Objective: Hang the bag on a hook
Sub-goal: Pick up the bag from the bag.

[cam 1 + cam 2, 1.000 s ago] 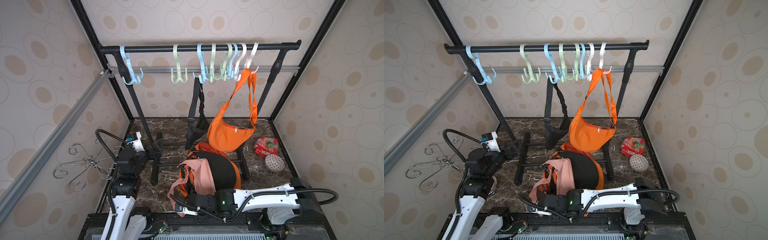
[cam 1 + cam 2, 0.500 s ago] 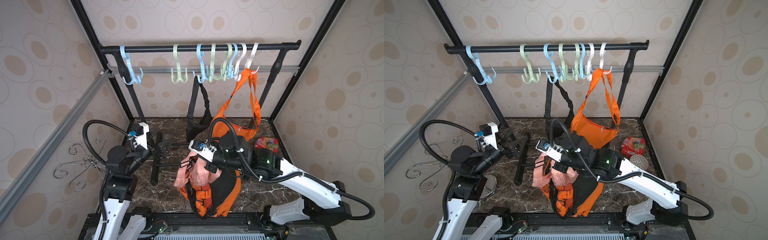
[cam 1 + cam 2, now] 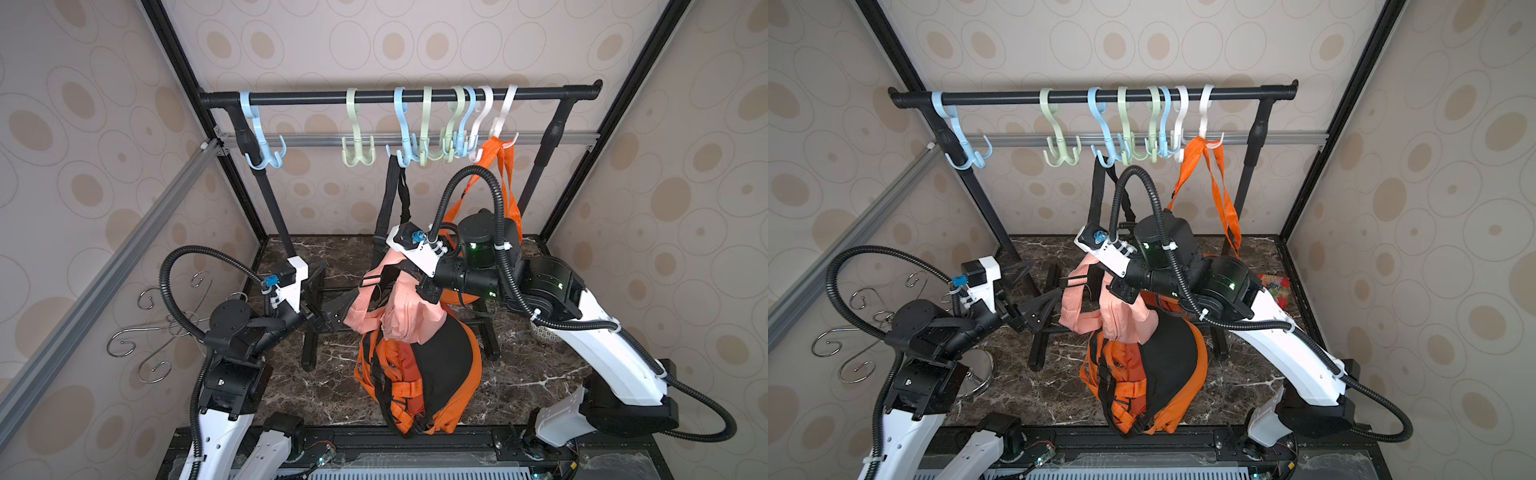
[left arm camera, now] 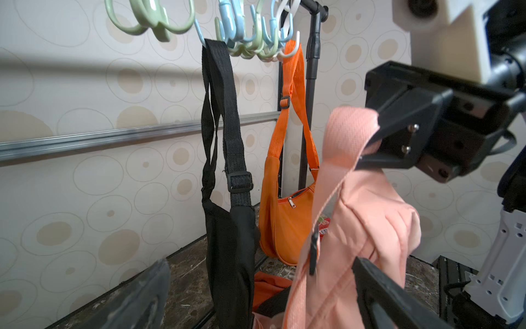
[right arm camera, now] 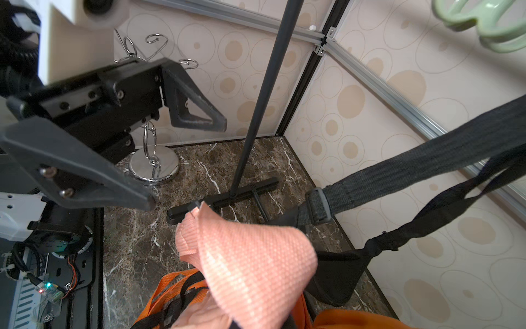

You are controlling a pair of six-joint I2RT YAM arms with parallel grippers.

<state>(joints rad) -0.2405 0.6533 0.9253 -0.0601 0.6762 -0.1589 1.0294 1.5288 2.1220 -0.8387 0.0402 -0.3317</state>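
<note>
The left gripper needs to take hold of the pink bag's strap at its loose bend, away from the bag's body. The loop then stays open to hang.
A salmon-pink bag (image 3: 409, 316) hangs in mid-air in front of the rack, with my right gripper (image 3: 430, 291) shut on its strap (image 5: 247, 256). An orange and black backpack (image 3: 432, 374) lies on the floor below it. To the pink bag's left my left gripper (image 3: 332, 291) is open, and the pink strap (image 4: 336, 176) is just ahead of its fingertips, untouched. Coloured hooks hang on the black rail (image 3: 316, 97). The light blue hook (image 3: 262, 153) at the left end and the green hook (image 3: 357, 153) are free.
A black bag (image 4: 227, 242) hangs from a blue hook and an orange bag (image 4: 284, 222) from a white hook, right behind the pink bag. A chrome hook stand (image 3: 166, 328) stands by the left wall. The rack's foot (image 3: 307, 353) crosses the marble floor. A red packet (image 3: 1273, 284) lies far right.
My right arm has risen from the floor at the front with the pink bag, and the orange backpack has stayed on the floor under it. My left arm has lifted and reached toward the bag.
</note>
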